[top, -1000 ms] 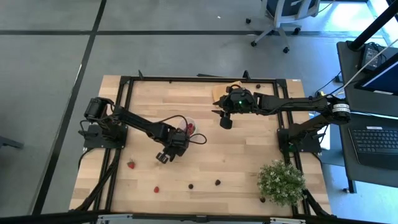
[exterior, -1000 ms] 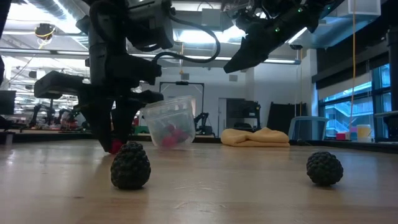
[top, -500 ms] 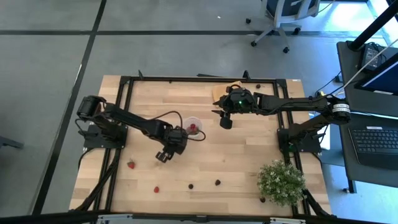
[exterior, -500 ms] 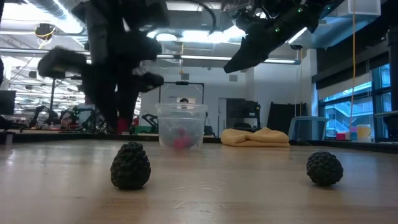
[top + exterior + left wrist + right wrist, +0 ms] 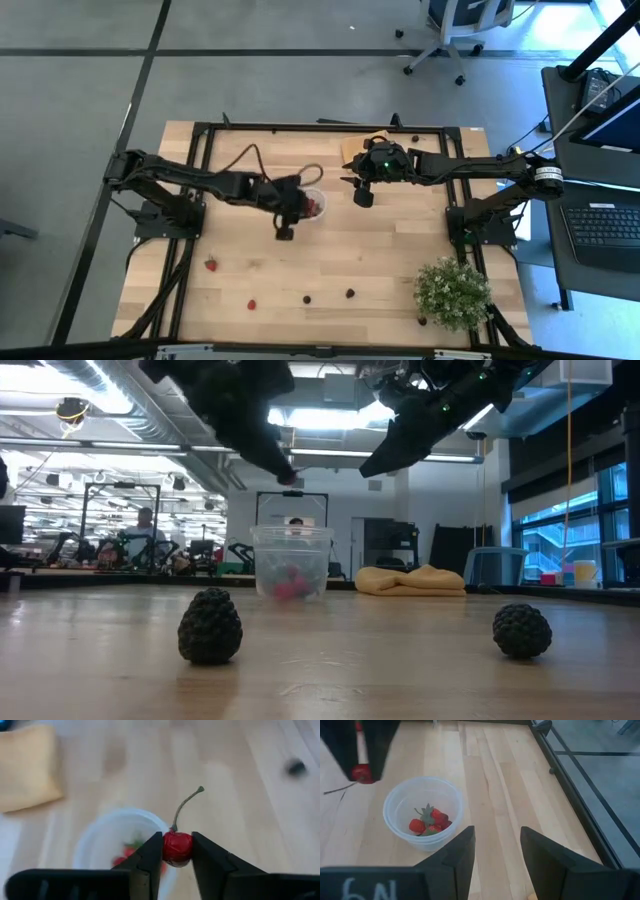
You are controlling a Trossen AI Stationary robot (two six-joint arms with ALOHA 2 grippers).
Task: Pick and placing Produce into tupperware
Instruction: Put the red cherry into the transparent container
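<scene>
The red cherry [image 5: 177, 847] hangs above the tub's right edge [image 5: 166, 832] in the left wrist view, so if my left gripper opened now, the cherry would miss. I should first move my left gripper about 5 cm across, over the tub's middle, and lower it about 4 cm, then let go of the cherry.
My left gripper [image 5: 177, 851] is shut on a small red cherry [image 5: 177, 847] with a thin stem. It hangs in the air over the near-left side of the tupperware [image 5: 312, 205], a round translucent cup standing upright on its base [image 5: 291, 560]. Red strawberry pieces [image 5: 431, 822] lie in the cup. In the right wrist view the left gripper's fingers and the cherry [image 5: 362, 773] show beside the cup [image 5: 423, 812]. My right gripper [image 5: 496, 845] is open and holds nothing. It hovers right of the cup [image 5: 362, 197]. My left gripper pinches the cherry's round body [image 5: 176, 851] between its two fingers [image 5: 150, 857], one on each side. They come slanting down from the table's left. The cherry is lifted clear, and its stem [image 5: 186, 806] sticks out past the fingertips.
More produce lies on the near part of the table: a strawberry [image 5: 211, 264], a red piece [image 5: 252, 304] and two dark berries [image 5: 307, 298] [image 5: 350, 293], which loom large in the low view [image 5: 210, 626] [image 5: 521, 630]. A folded yellow cloth [image 5: 355, 147] lies at the far edge, a green plant [image 5: 452, 292] at the near right.
My left gripper has risen from the table with the red cherry between its fingers. It has moved toward the far edge and the right, ending high beside the cup. The cup, tilted a second ago, now stands upright.
</scene>
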